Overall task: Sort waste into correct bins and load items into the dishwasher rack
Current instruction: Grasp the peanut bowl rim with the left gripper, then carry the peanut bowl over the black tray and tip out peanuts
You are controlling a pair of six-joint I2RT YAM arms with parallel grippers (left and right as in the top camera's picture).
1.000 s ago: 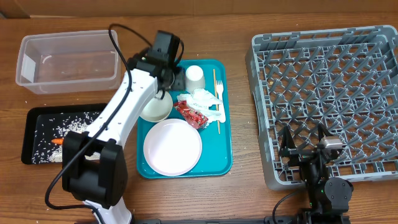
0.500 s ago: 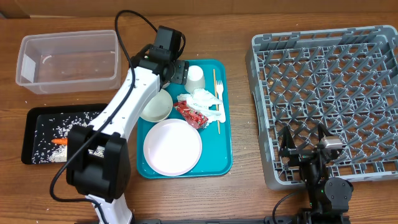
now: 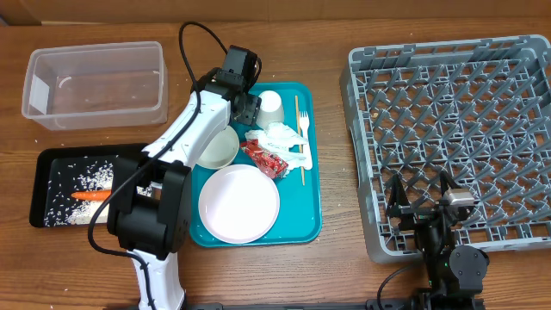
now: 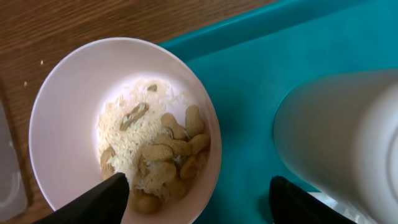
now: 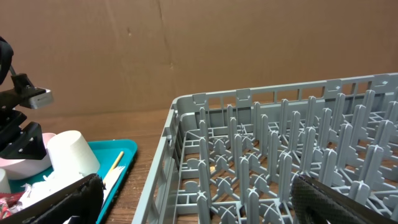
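Note:
The pink bowl's rim (image 3: 235,136) (image 4: 210,186) sits just below my left gripper's fingertips, so it is too early to close on it, and my left gripper lowers to it next.
A teal tray (image 3: 306,226) holds a white plate (image 3: 238,203), a pink bowl (image 3: 216,148) with rice and peanuts (image 4: 158,152), a white paper cup (image 3: 270,106), crumpled white paper (image 3: 282,136), a red wrapper (image 3: 265,157), a plastic fork (image 3: 304,129) and a wooden stick (image 3: 298,112). My left gripper (image 3: 244,108) is open, hovering between the bowl and the cup; in the left wrist view its fingers (image 4: 196,202) straddle the bowl's rim, with the cup (image 4: 342,137) on the right. My right gripper (image 3: 422,200) is open and empty at the front edge of the grey dishwasher rack (image 3: 448,69).
A clear plastic bin (image 3: 95,83) stands at the back left. A black tray (image 3: 52,164) with scattered rice and an orange piece (image 3: 90,195) lies at the left. The rack also fills the right wrist view (image 5: 280,155).
My left gripper has moved down toward the rim of the bowl, opening a little wider. The right arm has not moved.

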